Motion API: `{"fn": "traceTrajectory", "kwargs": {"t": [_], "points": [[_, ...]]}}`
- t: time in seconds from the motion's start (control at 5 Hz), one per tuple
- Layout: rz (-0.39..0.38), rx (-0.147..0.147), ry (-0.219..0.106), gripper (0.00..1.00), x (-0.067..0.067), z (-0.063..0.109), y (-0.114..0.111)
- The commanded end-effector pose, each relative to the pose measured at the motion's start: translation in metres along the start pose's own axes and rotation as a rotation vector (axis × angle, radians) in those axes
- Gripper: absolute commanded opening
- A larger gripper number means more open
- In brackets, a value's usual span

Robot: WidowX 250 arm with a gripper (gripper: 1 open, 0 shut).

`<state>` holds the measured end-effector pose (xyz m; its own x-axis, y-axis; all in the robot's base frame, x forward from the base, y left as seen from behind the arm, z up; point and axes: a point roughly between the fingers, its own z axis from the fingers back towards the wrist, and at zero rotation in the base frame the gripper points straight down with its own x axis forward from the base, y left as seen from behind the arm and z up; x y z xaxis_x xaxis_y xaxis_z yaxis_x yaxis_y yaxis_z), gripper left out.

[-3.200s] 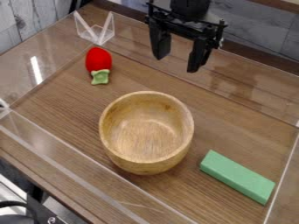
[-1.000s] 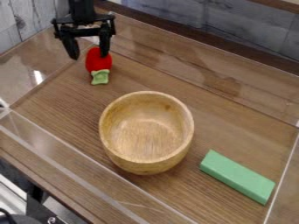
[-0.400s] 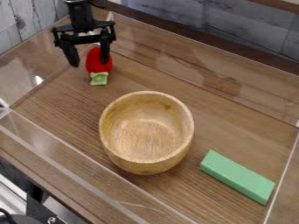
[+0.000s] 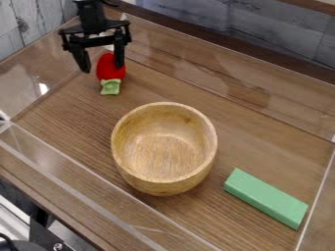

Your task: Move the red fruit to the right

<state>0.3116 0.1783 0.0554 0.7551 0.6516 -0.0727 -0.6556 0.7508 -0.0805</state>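
I'll pick up the red fruit by its red body (image 4: 112, 69), leaving its light green cap free.
The red fruit (image 4: 113, 71) is a small glossy red strawberry toy with a light green cap, lying on the wooden table near the back left. My gripper (image 4: 100, 56) hangs pointing down right over its upper end, open. One black finger stands left of the fruit and the other at its top right. Whether the fingertips (image 4: 85, 63) touch the fruit I cannot tell. The fruit's top is partly hidden behind the fingers.
A wooden bowl (image 4: 164, 147) stands in the middle of the table. A flat green block (image 4: 265, 197) lies at the front right. Clear plastic walls (image 4: 39, 167) edge the table on the left and front.
Three seconds ago the gripper hung at the back centre; it has come over to the fruit at the left. Over the last second it has stayed there, only twisting slightly.
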Motion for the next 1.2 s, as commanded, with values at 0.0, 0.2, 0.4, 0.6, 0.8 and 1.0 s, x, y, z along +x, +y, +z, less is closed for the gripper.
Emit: {"fn": "traceTrajectory", "kwargs": {"t": [0.0,0.2,0.4,0.6,0.8,1.0], "points": [[-0.011,-0.019,-0.089,1.00,0.013,0.039,-0.005],[-0.006,-0.024,-0.099,1.00,0.019,0.050,-0.003],[0.028,-0.021,-0.102,1.00,0.023,0.047,-0.004],[0.064,-0.017,-0.104,1.00,0.027,0.044,-0.005],[0.112,0.000,-0.103,1.00,0.024,0.031,-0.004],[0.006,0.021,-0.091,1.00,0.024,0.015,-0.011]]}}
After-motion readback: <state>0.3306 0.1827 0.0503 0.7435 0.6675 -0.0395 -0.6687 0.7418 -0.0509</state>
